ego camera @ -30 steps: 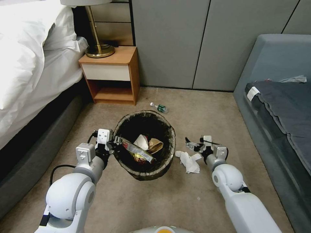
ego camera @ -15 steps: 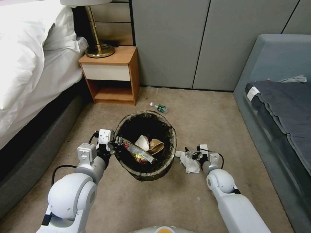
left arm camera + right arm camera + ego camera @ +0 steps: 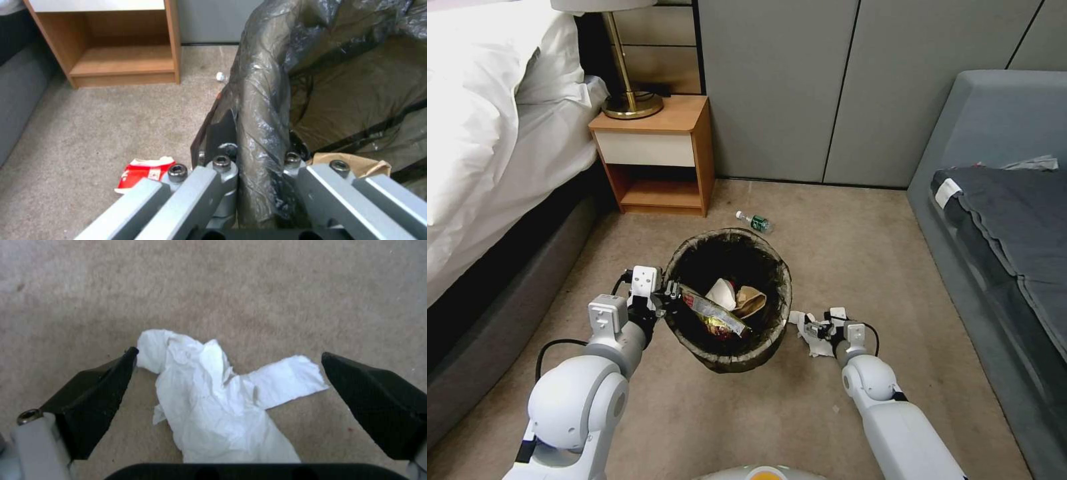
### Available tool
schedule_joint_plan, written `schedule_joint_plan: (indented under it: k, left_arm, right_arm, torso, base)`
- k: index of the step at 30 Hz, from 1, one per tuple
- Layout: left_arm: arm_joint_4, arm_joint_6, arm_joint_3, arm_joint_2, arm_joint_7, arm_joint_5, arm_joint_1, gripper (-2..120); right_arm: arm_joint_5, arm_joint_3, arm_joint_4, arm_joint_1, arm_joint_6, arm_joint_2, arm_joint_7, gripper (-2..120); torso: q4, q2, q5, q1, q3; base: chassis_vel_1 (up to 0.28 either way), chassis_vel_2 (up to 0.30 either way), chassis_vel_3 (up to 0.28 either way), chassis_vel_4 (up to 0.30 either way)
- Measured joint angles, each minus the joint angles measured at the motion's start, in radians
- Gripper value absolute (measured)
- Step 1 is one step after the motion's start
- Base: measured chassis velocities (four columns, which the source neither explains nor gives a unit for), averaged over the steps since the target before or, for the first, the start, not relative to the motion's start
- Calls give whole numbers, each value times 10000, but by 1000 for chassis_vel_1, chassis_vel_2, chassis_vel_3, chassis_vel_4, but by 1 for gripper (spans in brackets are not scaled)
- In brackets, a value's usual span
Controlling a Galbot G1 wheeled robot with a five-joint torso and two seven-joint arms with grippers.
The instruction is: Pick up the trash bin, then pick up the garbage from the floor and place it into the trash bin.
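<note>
The right gripper grabs the tissue by its raised crumpled middle [image 3: 816, 337] next, since the tissue's thin end piece lies flat on the carpet.
The trash bin [image 3: 730, 359], lined with a dark bag, hangs just above the carpet. My left gripper [image 3: 666, 293] is shut on its near-left rim; in the left wrist view the gripper [image 3: 259, 156] pinches the bag-covered rim [image 3: 262, 100]. Inside lie a snack wrapper [image 3: 714, 315], a brown paper bag [image 3: 751, 301] and a white tissue [image 3: 718, 293]. My right gripper [image 3: 815, 328] is open and low over a crumpled white tissue [image 3: 812, 345] right of the bin; its fingers [image 3: 95, 393] straddle the tissue [image 3: 218, 396]. A green-labelled bottle [image 3: 755, 222] lies behind the bin. A red-and-white carton [image 3: 142, 170] lies on the carpet.
A bed [image 3: 487, 133] runs along the left, with a wooden nightstand [image 3: 657, 157] and a brass lamp [image 3: 630, 100] at its head. A grey daybed [image 3: 1000, 200] stands on the right. Grey wall panels [image 3: 827, 87] close the back. Open carpet lies around the bin.
My right gripper has come straight down to low over the white tissue, still open. The left gripper and bin have barely moved.
</note>
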Motion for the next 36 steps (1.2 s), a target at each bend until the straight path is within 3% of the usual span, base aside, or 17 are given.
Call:
schedule_joint_plan:
  k: [20, 33, 36]
  left_arm:
    - [104, -7, 28, 29, 22, -2, -45, 2]
    - [151, -17, 98, -5, 29, 14, -63, 2]
    - [151, -21, 81, -6, 31, 19, -54, 2]
  right_arm:
    - [-681, 176, -2323, 684, 661, 670, 40, 100]
    - [-721, 196, -2639, 810, 812, 706, 64, 100]
    - [-721, 196, -2653, 824, 846, 704, 58, 95]
  torso:
    - [0, 0, 1, 1, 0]
    - [0, 0, 1, 0, 0]
    - [0, 0, 1, 0, 0]
  base:
    - [0, 0, 0, 0]
    - [0, 0, 0, 0]
    - [0, 0, 0, 0]
